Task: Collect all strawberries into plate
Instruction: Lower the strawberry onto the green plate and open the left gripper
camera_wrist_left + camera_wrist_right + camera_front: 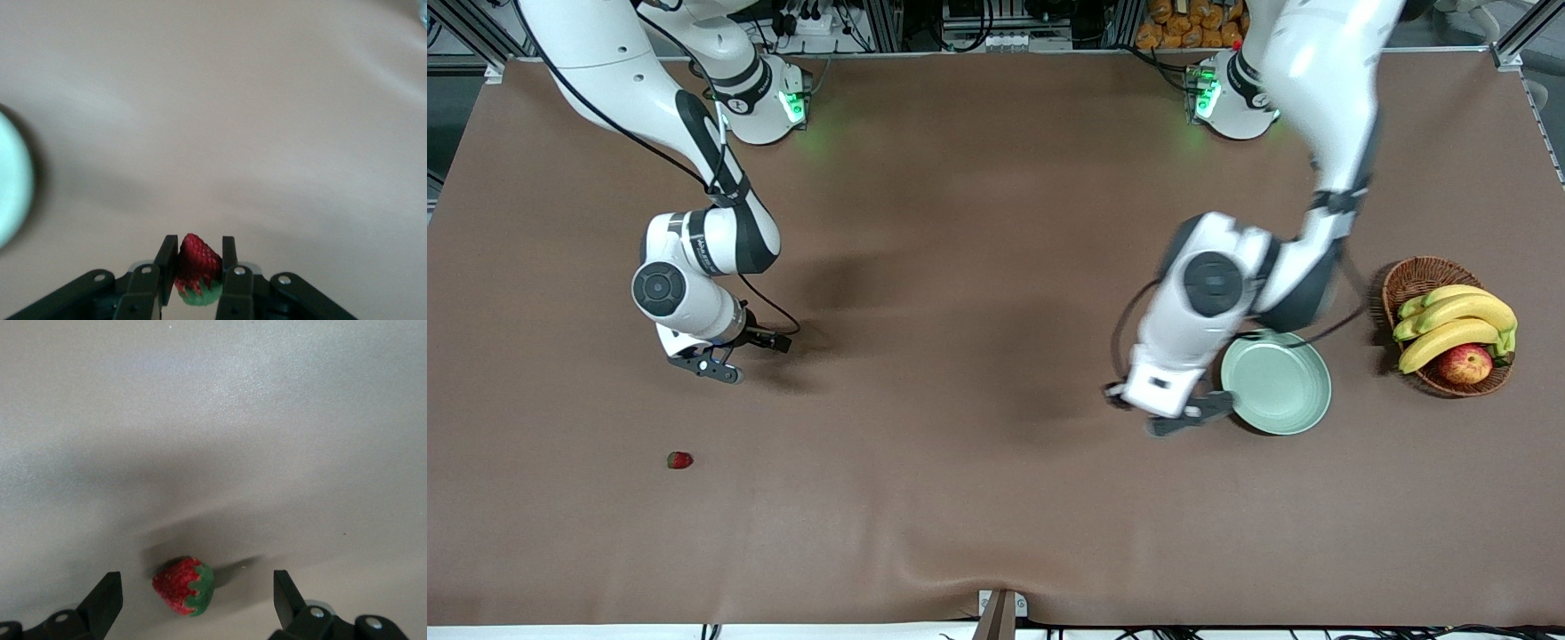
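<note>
I should next use my right gripper to pinch the strawberry's red tip and green cap [183, 587], so I can collect it on the pale green plate.
My left gripper [1190, 416] is shut on a red strawberry [197, 265] with a green cap, pinched between both fingers. It hangs over the brown cloth just beside the rim of the pale green plate [1278, 384], whose edge [9, 180] also shows in the left wrist view. The plate holds nothing. My right gripper [719, 360] is open toward the right arm's end of the table. A strawberry [185, 585] lies on the cloth between its spread fingertips [107, 597], untouched. Another strawberry [680, 460] lies nearer the front camera; I cannot tell whether it is the same one.
A brown wicker basket [1405, 277] with bananas [1454, 320] and an apple [1464, 364] stands beside the plate at the left arm's end of the table. The brown cloth [960, 267] covers the whole table.
</note>
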Action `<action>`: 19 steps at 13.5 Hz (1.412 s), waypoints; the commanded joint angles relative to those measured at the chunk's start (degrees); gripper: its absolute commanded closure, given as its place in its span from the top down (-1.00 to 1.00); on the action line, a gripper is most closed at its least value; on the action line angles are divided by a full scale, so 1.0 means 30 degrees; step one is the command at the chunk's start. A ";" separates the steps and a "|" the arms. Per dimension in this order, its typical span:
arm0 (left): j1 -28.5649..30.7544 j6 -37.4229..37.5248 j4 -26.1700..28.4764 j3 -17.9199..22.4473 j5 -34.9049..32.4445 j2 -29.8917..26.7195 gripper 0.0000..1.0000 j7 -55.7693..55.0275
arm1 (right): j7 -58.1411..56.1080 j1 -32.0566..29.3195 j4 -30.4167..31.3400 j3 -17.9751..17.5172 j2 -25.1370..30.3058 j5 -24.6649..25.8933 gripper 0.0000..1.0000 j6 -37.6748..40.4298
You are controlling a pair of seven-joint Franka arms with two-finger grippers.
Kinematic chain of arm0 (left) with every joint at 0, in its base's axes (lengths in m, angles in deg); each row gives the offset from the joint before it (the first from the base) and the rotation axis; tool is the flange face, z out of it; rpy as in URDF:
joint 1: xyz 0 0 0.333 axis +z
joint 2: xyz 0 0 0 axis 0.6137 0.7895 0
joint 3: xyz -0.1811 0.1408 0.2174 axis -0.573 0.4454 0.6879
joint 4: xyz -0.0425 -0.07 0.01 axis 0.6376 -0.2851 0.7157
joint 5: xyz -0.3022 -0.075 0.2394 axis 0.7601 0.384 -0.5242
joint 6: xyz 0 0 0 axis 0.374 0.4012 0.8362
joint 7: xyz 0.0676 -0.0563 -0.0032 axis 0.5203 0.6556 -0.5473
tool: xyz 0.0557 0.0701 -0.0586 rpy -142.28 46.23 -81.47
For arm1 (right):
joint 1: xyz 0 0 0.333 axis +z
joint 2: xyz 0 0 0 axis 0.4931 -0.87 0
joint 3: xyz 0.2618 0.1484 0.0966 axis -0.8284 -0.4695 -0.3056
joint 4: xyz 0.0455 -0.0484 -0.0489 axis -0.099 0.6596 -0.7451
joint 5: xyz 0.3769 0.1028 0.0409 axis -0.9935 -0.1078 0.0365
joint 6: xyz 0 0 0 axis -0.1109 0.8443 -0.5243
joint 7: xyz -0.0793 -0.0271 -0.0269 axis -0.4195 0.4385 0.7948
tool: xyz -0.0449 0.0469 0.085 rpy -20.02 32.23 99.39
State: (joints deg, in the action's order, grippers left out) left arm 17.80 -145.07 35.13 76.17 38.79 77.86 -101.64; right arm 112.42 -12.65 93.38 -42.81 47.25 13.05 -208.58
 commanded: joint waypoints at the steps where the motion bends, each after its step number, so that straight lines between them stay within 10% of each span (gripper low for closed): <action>1: 0.2079 0.2351 0.0834 -0.0251 -0.0399 -0.1009 -1.00 0.3658 | 0.0182 -0.0300 0.0805 -0.0286 0.0407 -0.0030 1.00 -0.0896; 10: 0.6038 -0.1640 0.5103 -0.0192 -0.0926 0.0573 -1.00 0.8706 | 0.0006 -0.0183 0.1041 -0.0316 0.0319 -0.0030 0.98 -0.1045; 11: 0.6390 -0.2116 0.5518 -0.0192 -0.1246 0.0486 -1.00 0.9090 | 0.0006 -0.0183 0.1041 -0.0316 0.0319 -0.0030 0.04 -0.0928; 13: 0.7036 -0.2149 0.5668 -0.0250 -0.2387 0.0515 -0.41 0.9619 | -0.0023 -0.0183 0.1041 -0.0345 0.0319 -0.0030 -1.00 -0.0840; 15: 0.7213 -0.2150 0.5960 -0.0221 -0.2392 -0.0009 0.88 0.9621 | -0.0023 -0.0183 0.1041 -0.0345 0.0319 -0.0030 -1.00 -0.0839; 19: 0.7741 -0.1392 0.5992 -0.0309 -0.2392 -0.1854 1.00 1.1316 | -0.0052 0.0050 0.0924 -0.0403 0.0552 -0.0030 -1.00 -0.0839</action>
State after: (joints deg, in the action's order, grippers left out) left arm 39.85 -150.89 50.83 76.05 33.11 77.24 -69.89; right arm 112.37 -12.64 95.13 -43.39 47.26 13.05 -210.75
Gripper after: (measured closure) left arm 0.225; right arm 0.617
